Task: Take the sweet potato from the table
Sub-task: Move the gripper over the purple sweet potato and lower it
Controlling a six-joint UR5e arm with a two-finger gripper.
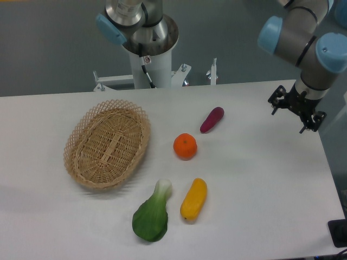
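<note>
The gripper takes hold of the sweet potato by its thicker end [218, 112] next, leaving its thin end [204, 129] free, to pick it up.
The sweet potato [212, 119] is a slender magenta-purple vegetable lying on the white table [255, 184], right of centre, tilted with its thin end toward the near left. My gripper [289, 119] hangs over the table's right side, well to the right of the sweet potato and apart from it. Its two black fingers stand spread, with nothing between them.
A round orange [185, 146] lies just near-left of the sweet potato. A yellow oblong vegetable [194, 199] and a green bok choy [152, 213] lie nearer the front. A woven basket [108, 143] sits on the left. The arm's base [149, 49] stands behind the table.
</note>
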